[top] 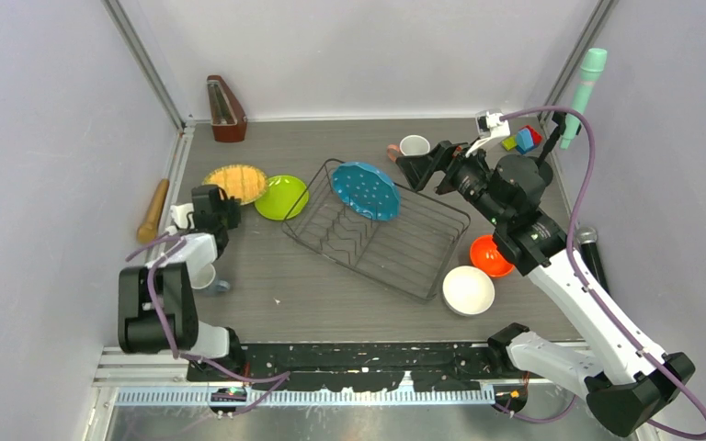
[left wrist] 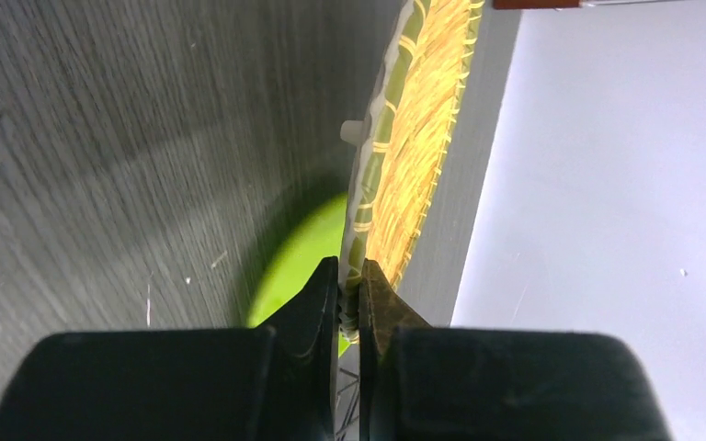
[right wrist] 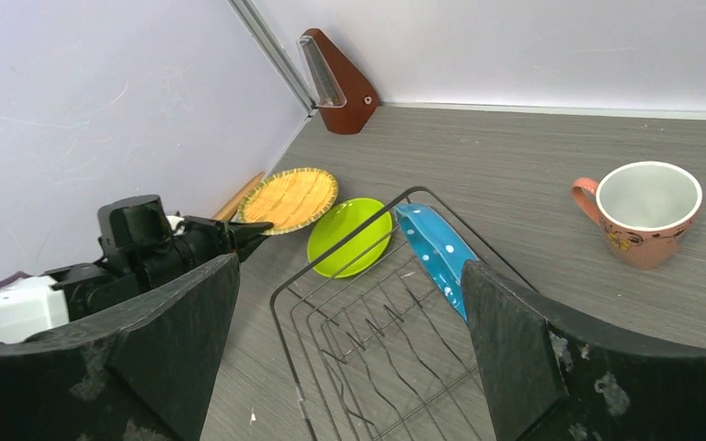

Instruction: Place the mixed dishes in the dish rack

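The yellow-orange plate should go into the rack, so my right gripper will next grab the plate by its free rim opposite my left gripper.
My left gripper is shut on the near rim of the yellow-orange woven-look plate, which stands tilted off the table at the left. The lime green plate lies beside it. The blue dotted plate leans inside the dark wire dish rack at its far end. My right gripper is open and empty above the rack's far right corner, next to the pink mug. The orange bowl and white bowl sit right of the rack. A small pale cup stands by my left arm.
A wooden rolling pin lies along the left wall. A brown wedge-shaped object stands at the back left. Toy blocks and a green cylinder are at the back right. A black cylinder lies by the right wall.
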Available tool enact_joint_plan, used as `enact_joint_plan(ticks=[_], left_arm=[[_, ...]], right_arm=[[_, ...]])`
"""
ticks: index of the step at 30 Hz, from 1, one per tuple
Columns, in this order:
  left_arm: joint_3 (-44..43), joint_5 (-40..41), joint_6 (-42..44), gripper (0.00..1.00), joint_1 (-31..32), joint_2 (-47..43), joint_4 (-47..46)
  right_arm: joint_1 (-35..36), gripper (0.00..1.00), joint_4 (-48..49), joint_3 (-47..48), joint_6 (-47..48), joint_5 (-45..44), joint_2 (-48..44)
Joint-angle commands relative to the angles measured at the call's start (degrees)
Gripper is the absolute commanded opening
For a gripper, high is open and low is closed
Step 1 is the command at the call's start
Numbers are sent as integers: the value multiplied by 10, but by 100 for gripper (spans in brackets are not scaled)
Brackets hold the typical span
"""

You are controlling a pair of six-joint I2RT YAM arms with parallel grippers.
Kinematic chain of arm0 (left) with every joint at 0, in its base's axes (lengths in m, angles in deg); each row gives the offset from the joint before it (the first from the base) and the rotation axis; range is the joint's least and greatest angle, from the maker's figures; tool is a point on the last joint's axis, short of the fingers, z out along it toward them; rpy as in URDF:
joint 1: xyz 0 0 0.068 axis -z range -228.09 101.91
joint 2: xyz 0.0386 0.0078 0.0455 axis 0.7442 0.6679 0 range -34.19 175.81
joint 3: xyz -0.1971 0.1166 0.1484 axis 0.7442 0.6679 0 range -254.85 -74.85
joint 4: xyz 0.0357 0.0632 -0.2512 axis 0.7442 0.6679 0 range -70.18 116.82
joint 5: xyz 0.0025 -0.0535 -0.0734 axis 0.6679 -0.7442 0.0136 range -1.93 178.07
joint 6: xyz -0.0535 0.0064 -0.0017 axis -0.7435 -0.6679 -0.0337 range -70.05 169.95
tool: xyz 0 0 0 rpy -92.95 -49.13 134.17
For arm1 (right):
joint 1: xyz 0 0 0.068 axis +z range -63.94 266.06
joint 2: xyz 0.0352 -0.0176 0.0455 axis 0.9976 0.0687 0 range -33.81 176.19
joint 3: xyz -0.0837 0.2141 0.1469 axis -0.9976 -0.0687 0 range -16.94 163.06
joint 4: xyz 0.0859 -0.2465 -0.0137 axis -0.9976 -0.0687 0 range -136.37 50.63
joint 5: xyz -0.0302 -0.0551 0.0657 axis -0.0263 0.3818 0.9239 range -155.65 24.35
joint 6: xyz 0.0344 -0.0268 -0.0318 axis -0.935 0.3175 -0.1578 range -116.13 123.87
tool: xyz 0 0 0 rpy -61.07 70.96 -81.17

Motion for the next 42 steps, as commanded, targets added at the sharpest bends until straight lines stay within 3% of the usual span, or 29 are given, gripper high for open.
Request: enact_joint_plan(ticks=[1, 5, 9, 16, 24, 29, 35, 42], left_arm=[[-41, 40, 78, 0, -2, -92, 84], [-70, -16, 156, 0, -3, -146, 78], [-94, -162, 239, 0, -2, -169, -3], [-149, -405, 252, 0, 12, -159, -116], [-201, -542, 293, 0, 89, -146, -123], [-199, -544, 298, 0, 110, -159, -114], [-202, -555, 285, 0, 120, -155, -131], [-213, -579, 282, 0, 137, -144, -142]], right_arm=[[2, 96, 1, 35, -11, 9, -8], [2, 95, -47, 77, -20, 28, 22], [1, 95, -126, 148, -45, 68, 74], [1, 89, -110, 190, -125, 145, 133], [1, 83, -120, 261, -125, 151, 204], [1, 80, -119, 278, -117, 134, 221], [1, 66, -95, 254, -121, 54, 211], [1, 64, -60, 243, -130, 58, 219]])
